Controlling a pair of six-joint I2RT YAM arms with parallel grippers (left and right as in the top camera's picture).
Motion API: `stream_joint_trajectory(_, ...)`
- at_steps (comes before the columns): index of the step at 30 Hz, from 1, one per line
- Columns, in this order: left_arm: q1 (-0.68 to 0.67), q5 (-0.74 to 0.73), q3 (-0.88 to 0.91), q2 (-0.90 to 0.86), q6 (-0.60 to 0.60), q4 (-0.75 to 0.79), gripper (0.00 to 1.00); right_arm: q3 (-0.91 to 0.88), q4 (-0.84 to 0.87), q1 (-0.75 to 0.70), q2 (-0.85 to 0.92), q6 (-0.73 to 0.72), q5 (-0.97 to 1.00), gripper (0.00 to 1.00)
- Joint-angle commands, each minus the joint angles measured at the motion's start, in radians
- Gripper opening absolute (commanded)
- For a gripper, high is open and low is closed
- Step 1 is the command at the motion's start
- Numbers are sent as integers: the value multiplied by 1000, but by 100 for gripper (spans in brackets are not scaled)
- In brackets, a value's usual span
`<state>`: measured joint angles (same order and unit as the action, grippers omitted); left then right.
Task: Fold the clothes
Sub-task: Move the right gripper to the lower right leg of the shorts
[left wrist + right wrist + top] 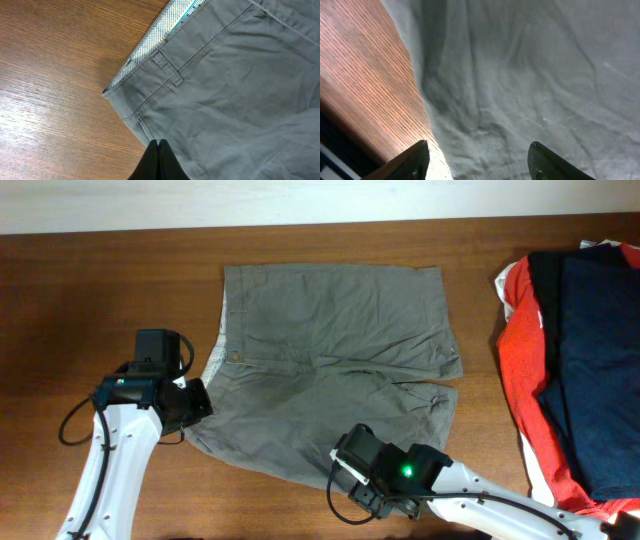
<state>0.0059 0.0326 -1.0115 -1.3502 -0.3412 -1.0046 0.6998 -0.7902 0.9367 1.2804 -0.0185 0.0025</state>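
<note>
My right gripper grabs the shorts' near edge next, away from the waistband corner at my left gripper, to fold the near leg over.
The khaki-grey shorts (330, 350) lie spread flat on the wooden table, with the pale waistband lining (215, 358) at the left and the two legs pointing right. My left gripper (196, 404) is shut, and its tips hover over the shorts' near edge by the waistband. In the left wrist view the tips (159, 144) meet over the side seam of the shorts (235, 85), with no fabric visible between them. My right gripper (352, 452) is open over the shorts' near edge. In the right wrist view its fingers (480, 160) straddle wrinkled fabric (520, 75).
A pile of other clothes (580, 350) in red, navy and black lies at the table's right side. Bare wood (90, 300) lies left of the shorts and along the near edge (375, 85). A black cable (72, 425) loops by the left arm.
</note>
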Motion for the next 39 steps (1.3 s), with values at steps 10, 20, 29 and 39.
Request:
stream_joint_trajectory(10, 2, -11, 3, 4, -10, 2, 2, 53, 98, -3, 187, 38, -16, 54)
stream_joint_trajectory(20, 2, -11, 3, 4, -10, -8, 3, 123, -41, -2, 188, -10, -204, 46)
stream_joint_trajectory(29, 2, -11, 3, 4, -10, -10, 7, 87, 28, -1, 294, -122, -135, 40)
stream_joint_trajectory(39, 13, -71, 6, 4, -18, -152, 33, 61, 62, -1, 330, -122, -153, 4)
